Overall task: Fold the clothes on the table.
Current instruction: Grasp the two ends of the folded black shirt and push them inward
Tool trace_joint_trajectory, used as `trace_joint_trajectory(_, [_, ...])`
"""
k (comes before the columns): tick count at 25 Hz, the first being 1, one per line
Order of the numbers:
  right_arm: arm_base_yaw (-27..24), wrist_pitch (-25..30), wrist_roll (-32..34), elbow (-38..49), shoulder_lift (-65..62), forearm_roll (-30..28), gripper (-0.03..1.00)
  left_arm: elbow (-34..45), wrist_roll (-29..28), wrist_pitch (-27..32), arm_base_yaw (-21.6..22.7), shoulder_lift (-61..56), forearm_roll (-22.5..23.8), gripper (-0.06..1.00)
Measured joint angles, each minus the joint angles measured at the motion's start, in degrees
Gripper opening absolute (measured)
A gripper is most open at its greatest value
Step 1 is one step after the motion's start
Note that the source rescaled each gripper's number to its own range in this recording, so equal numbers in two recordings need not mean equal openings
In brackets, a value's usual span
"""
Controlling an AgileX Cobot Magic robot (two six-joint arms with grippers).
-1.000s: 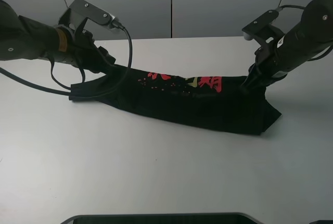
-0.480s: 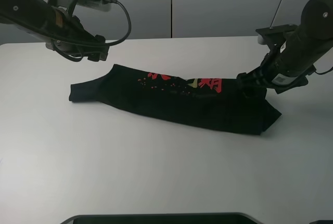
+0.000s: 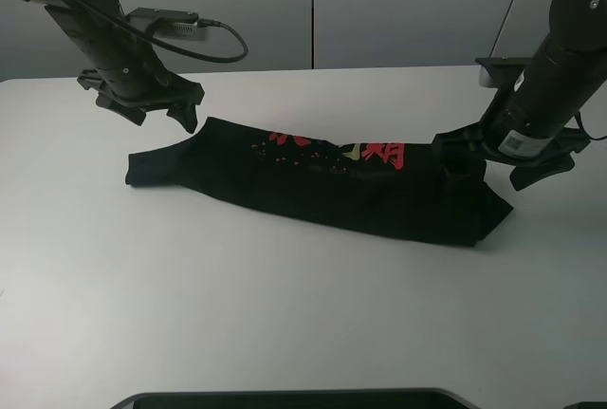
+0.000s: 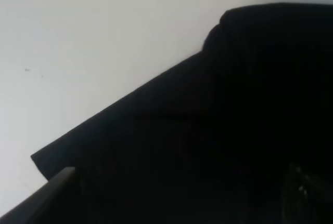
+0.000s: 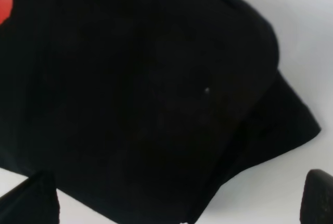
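I need to pick up the black T-shirt (image 3: 313, 181) next with my right gripper by its end with the small jutting corner (image 3: 471, 208), to fold it over its red characters.
The black T-shirt (image 3: 313, 181) lies on the white table (image 3: 285, 314) folded into a long band, with its red and yellow characters (image 3: 379, 151) facing up. My left gripper (image 3: 159, 113) hovers open just behind the shirt's left end and holds nothing. In the left wrist view the shirt (image 4: 218, 120) fills the space between the spread fingertips (image 4: 57, 182). My right gripper (image 3: 488, 170) is open above the shirt's right end. In the right wrist view the shirt (image 5: 145, 89) lies under the gripper (image 5: 174, 203), whose fingertips (image 5: 31, 198) are far apart. The neck tag is hidden.
A grey panelled wall (image 3: 313, 10) stands behind the table. A dark object's edge (image 3: 285, 398) shows at the table's front edge. A black cable (image 3: 223, 44) hangs from the left arm.
Both grippers have let go of the shirt's ends and opened. The left gripper has lifted and drawn back to the left. The shirt has settled flat.
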Motion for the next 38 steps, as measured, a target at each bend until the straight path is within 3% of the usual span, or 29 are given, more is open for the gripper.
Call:
trace_joint_trajectory(5, [0.0,-0.39,0.0,-0.13,0.0,1.17,1.0,-0.48,3.71,0.81,1.18,2.48,-3.04,0.98])
trace_joint_trajectory(17, [0.0,-0.39,3.52,-0.13,1.21,1.17,1.0,-1.1,4.5,0.81,1.52,8.16,-2.86,0.98])
trace_joint_trajectory(28, [0.0,-7.09,8.33,-0.16,7.43,1.17,1.0,-1.1,4.5,-0.63,1.52,8.95,-2.32,0.98])
trace_joint_trajectory(38, [0.0,-9.16,11.57,-0.37,12.46,-0.79,1.0,-1.1,4.5,-0.63,1.52,8.95,-1.99,0.98])
